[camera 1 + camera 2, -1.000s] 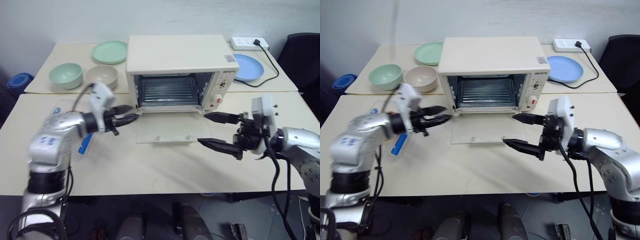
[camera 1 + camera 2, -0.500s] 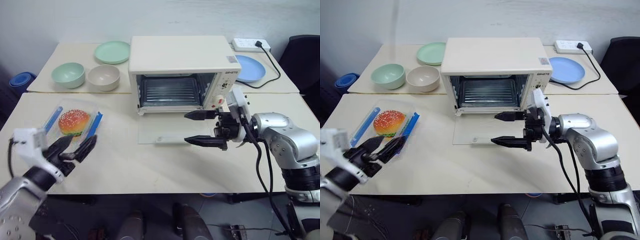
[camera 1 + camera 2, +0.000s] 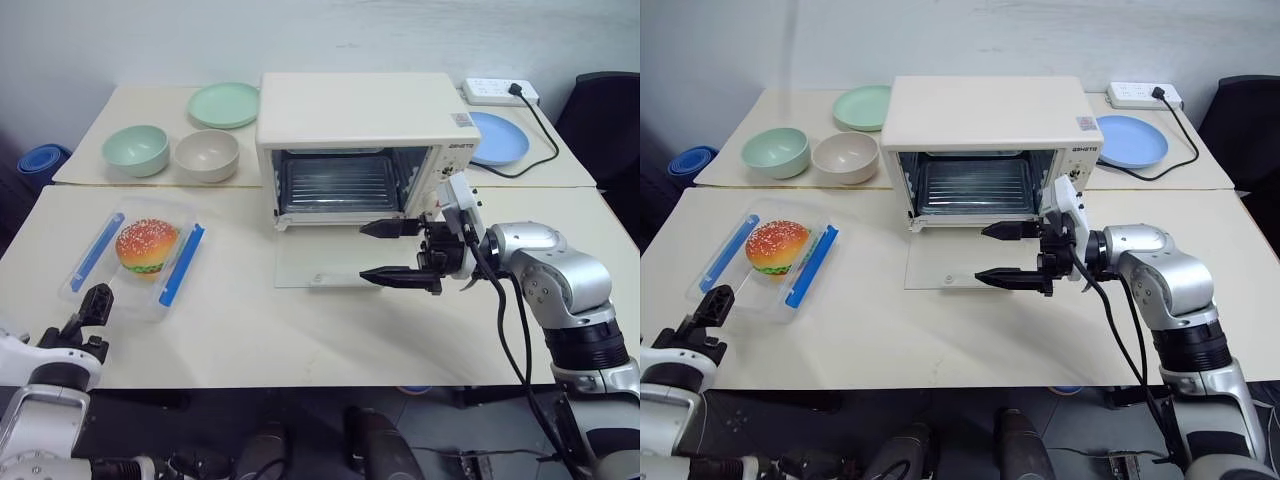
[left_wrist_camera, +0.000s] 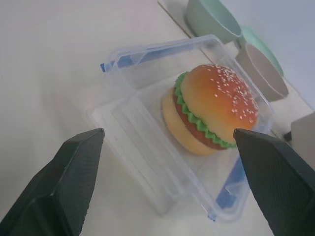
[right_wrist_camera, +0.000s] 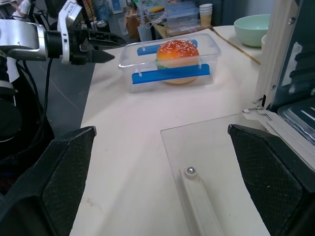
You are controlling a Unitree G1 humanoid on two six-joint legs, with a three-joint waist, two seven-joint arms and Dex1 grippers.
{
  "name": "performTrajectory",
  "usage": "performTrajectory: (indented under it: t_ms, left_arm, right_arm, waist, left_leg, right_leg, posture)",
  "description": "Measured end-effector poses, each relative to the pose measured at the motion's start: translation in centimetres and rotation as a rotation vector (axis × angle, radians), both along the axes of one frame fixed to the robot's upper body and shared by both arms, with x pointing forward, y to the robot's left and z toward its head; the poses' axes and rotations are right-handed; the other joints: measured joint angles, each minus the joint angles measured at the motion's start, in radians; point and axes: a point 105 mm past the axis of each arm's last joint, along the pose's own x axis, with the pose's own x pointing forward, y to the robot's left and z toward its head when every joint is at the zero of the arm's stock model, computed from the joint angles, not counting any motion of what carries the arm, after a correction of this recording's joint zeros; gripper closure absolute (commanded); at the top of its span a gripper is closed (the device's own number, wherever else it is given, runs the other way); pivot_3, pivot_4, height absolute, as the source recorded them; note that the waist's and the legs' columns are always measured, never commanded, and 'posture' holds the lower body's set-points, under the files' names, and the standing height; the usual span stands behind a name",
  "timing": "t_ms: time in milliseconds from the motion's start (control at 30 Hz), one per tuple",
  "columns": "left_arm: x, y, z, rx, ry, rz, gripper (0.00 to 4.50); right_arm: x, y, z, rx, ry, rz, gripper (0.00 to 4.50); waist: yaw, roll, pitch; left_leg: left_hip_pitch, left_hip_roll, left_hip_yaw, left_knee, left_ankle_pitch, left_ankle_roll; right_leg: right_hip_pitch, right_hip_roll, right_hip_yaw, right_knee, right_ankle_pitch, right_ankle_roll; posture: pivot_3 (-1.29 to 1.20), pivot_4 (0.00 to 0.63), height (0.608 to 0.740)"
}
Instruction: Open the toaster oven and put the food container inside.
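In the left wrist view my left gripper's fingers still stop short of the clear container's near side, so it is too early to close on that side. I should move my left gripper about 5 cm toward that side first, then close on it.
The cream toaster oven (image 3: pixel 355 110) stands at the middle back with its glass door (image 3: pixel 330 265) folded flat onto the table and its rack bare. At the left lies the clear food container (image 3: pixel 140 255), blue clips on both long sides and a sesame-bun hamburger (image 4: pixel 214 110) inside. My left gripper (image 3: pixel 85 312) is open near the table's front left edge, short of the container and pointing at it. My right gripper (image 3: pixel 362 250) is open and empty, hovering over the flat door and pointing left.
A green bowl (image 3: pixel 134 150), a beige bowl (image 3: pixel 207 155) and a green plate (image 3: pixel 222 104) sit behind the container. A blue plate (image 3: pixel 498 137) and a power strip (image 3: pixel 500 90) with its cable lie right of the oven. A black chair (image 3: pixel 610 110) stands at the far right.
My left arm has drawn back from the oven's left front to the table's front left edge, opening its gripper and uncovering the container. My right gripper has moved left over the door.
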Motion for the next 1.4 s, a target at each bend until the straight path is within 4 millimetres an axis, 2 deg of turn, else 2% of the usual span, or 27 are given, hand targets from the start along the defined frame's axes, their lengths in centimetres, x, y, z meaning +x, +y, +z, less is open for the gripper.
performTrajectory:
  t_ms: [133, 233, 400, 567, 633, 767, 833, 900, 1000, 1100, 1233, 1400]
  left_arm:
    - [1.9, 0.3, -0.4, -0.053, 0.046, -0.010, 0.04]
    - [3.0, 0.4, -1.3, -0.118, 0.103, 0.010, 0.63]
    - [3.5, 1.0, -1.8, -0.152, 0.163, 0.046, 2.07]
    - [4.6, 1.9, 0.0, -0.142, 0.148, 0.076, 3.63]
    - [4.8, 2.0, 0.4, -0.128, 0.152, 0.070, 4.05]
    - [5.1, 3.3, 0.9, -0.095, 0.185, 0.061, 4.39]
    - [4.7, 4.5, 1.4, -0.059, 0.193, 0.054, 4.39]
    - [4.7, 4.7, 1.3, -0.034, 0.200, -0.018, 4.39]
    - [4.5, 4.5, 2.4, 0.084, 0.220, -0.168, 4.39]
    - [4.6, 3.2, 4.2, 0.197, 0.208, -0.336, 4.39]
    - [4.9, -0.7, 5.7, 0.290, 0.206, -0.663, 4.39]
    - [6.4, -5.5, 5.6, 0.331, 0.224, -0.894, 4.39]
  right_arm:
    - [-0.7, -0.2, -0.2, 0.011, 0.004, -0.032, 0.00]
    - [-1.2, -0.6, -0.2, 0.025, 0.010, -0.067, 0.00]
    - [-1.6, -1.1, -0.1, 0.037, 0.011, -0.113, 0.00]
    - [-1.4, -1.5, -0.1, 0.043, 0.010, -0.148, 0.00]
    - [-1.3, -1.6, 0.0, 0.046, 0.005, -0.158, 0.00]
    - [-1.3, -2.3, 0.2, 0.016, 0.000, -0.162, 0.00]
    - [-1.2, -2.8, 0.2, -0.002, 0.003, -0.159, 0.00]
    - [-0.9, -3.1, 0.3, 0.002, 0.014, -0.164, 0.00]
    - [-0.8, -3.1, 0.8, 0.002, -0.008, -0.155, 0.00]
    - [-0.7, -3.3, 1.0, -0.007, -0.032, -0.167, 0.00]
    - [-0.4, -3.6, 0.6, -0.023, -0.050, -0.206, 0.00]
    - [-0.5, -3.8, 0.0, -0.026, -0.044, -0.245, 0.00]
  waist:
    - [0.000, 0.000, 0.000]
    - [0.000, 0.000, 0.000]
    - [-0.001, -0.001, 0.000]
    - [0.000, -0.001, 0.000]
    - [-0.001, -0.001, 0.000]
    - [-0.002, -0.002, 0.000]
    - [-0.004, -0.002, 0.000]
    - [-0.003, -0.002, 0.000]
    - [-0.003, -0.004, 0.000]
    - [-0.002, -0.004, 0.001]
    - [0.001, -0.004, 0.001]
    - [0.002, -0.004, 0.001]
  left_leg:
    - [0.000, 0.000, 0.000, 0.000, -0.001, 0.000]
    - [0.000, 0.001, 0.000, 0.000, -0.001, -0.001]
    - [0.000, 0.002, 0.000, 0.000, -0.001, -0.002]
    - [0.000, 0.001, 0.000, 0.000, -0.001, -0.002]
    - [0.000, 0.001, 0.001, 0.000, -0.002, -0.002]
    - [0.000, 0.005, 0.001, 0.000, -0.003, -0.004]
    - [0.001, 0.007, 0.002, -0.001, -0.004, -0.006]
    - [0.001, 0.008, 0.001, -0.001, -0.004, -0.006]
    - [0.001, 0.009, -0.001, -0.001, -0.004, -0.008]
    - [0.001, 0.010, -0.001, -0.001, -0.004, -0.008]
    - [0.001, 0.009, -0.001, -0.001, -0.004, -0.007]
    - [0.000, 0.009, -0.001, -0.001, -0.004, -0.007]
  right_leg:
    - [0.000, 0.000, 0.000, 0.000, 0.000, 0.000]
    - [0.000, 0.000, 0.000, 0.000, 0.000, 0.000]
    - [0.000, 0.000, 0.000, 0.000, 0.000, 0.000]
    - [0.000, 0.000, 0.000, 0.000, 0.000, 0.000]
    - [-0.001, 0.000, 0.000, 0.000, 0.000, 0.000]
    - [-0.001, 0.000, 0.000, -0.001, 0.000, 0.000]
    - [-0.001, 0.000, 0.000, -0.001, -0.001, -0.002]
    - [-0.001, 0.000, 0.000, 0.000, -0.001, -0.005]
    - [-0.002, 0.000, 0.001, 0.000, -0.002, -0.008]
    - [-0.002, -0.001, 0.001, 0.001, -0.002, -0.009]
    - [-0.002, -0.002, 0.001, 0.000, -0.003, -0.009]
    - [-0.002, -0.002, 0.001, 0.000, -0.003, -0.009]
  posture:
    - [0.00, 0.150, 0.740]
    - [0.00, 0.150, 0.740]
    - [0.00, 0.150, 0.740]
    - [0.00, 0.150, 0.740]
    - [0.00, 0.150, 0.740]
    - [0.00, 0.150, 0.740]
    - [0.00, 0.150, 0.740]
    - [0.00, 0.150, 0.740]
    - [0.00, 0.150, 0.740]
    - [0.00, 0.150, 0.740]
    - [0.00, 0.150, 0.740]
    - [0.00, 0.150, 0.740]
